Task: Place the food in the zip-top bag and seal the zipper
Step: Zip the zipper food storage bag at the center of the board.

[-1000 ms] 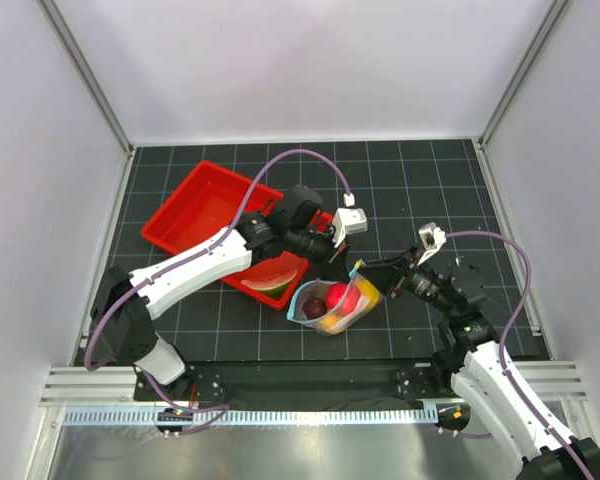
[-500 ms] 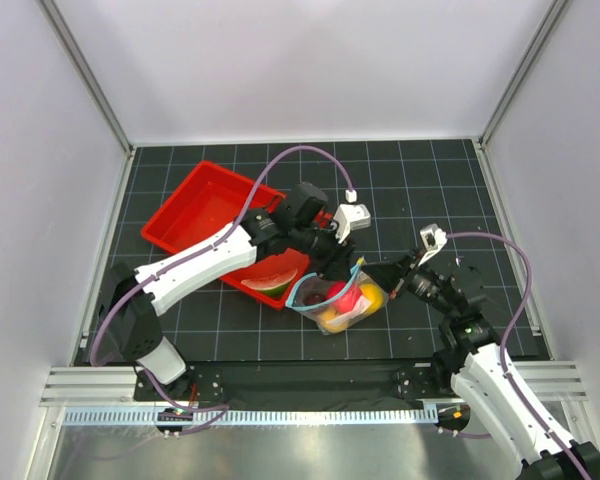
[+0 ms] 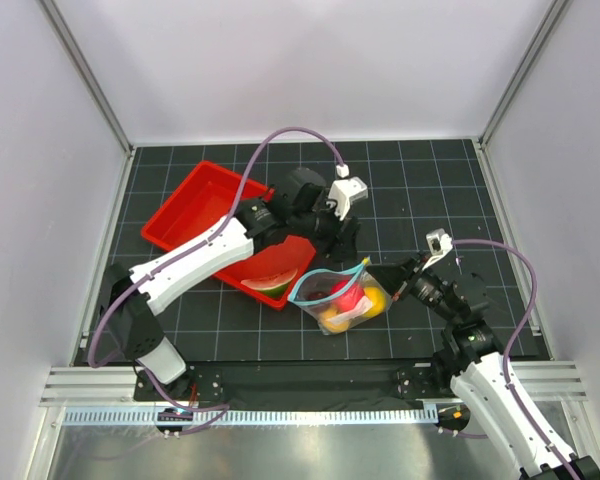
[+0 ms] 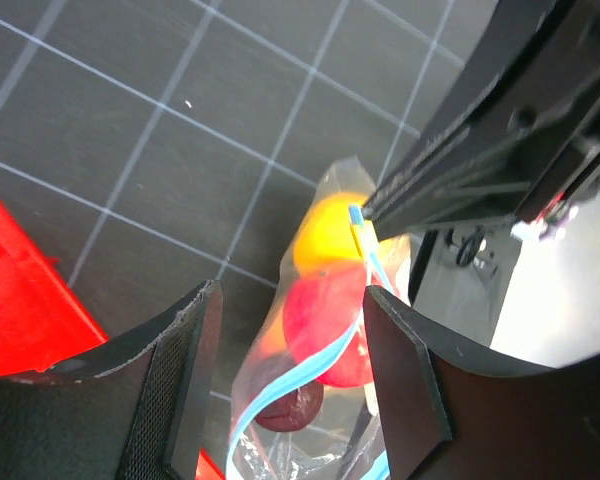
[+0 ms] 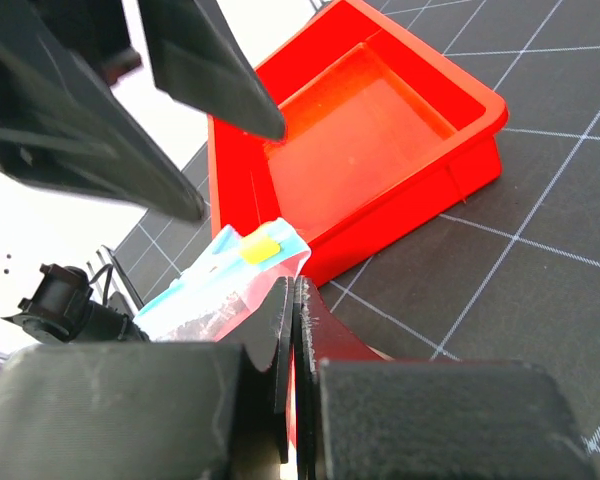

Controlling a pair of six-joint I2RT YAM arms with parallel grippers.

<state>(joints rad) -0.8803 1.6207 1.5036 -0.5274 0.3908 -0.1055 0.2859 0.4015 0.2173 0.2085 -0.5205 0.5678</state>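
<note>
The left gripper grabs the zipper's yellow end tab point(image 3: 365, 262) point(image 4: 363, 236) next, to seal the bag. Then it slides the tab along.
The zip-top bag point(image 3: 340, 297) lies on the black mat with its mouth gaping. Inside it are a yellow lemon point(image 4: 325, 235), a red apple point(image 4: 325, 320) and a small dark fruit point(image 4: 292, 405). The teal zipper point(image 4: 310, 362) curves loosely across them. My right gripper point(image 3: 391, 287) is shut on the bag's right edge, just below the zipper's yellow end tab point(image 5: 260, 250). My left gripper point(image 3: 337, 240) hangs open above the bag, its fingers point(image 4: 185, 385) on either side of the mouth and not touching it. A watermelon wedge point(image 3: 274, 283) lies in the red tray.
The red tray point(image 3: 195, 215) sits at the left of the mat, its near corner touching the bag. In the right wrist view the red tray point(image 5: 400, 110) rises just beyond the bag. Grey walls close in the mat on three sides.
My left gripper has opened, let go of the bag and drawn up and back. The right gripper has shut on the bag's right edge, and the bag has slid slightly right.
</note>
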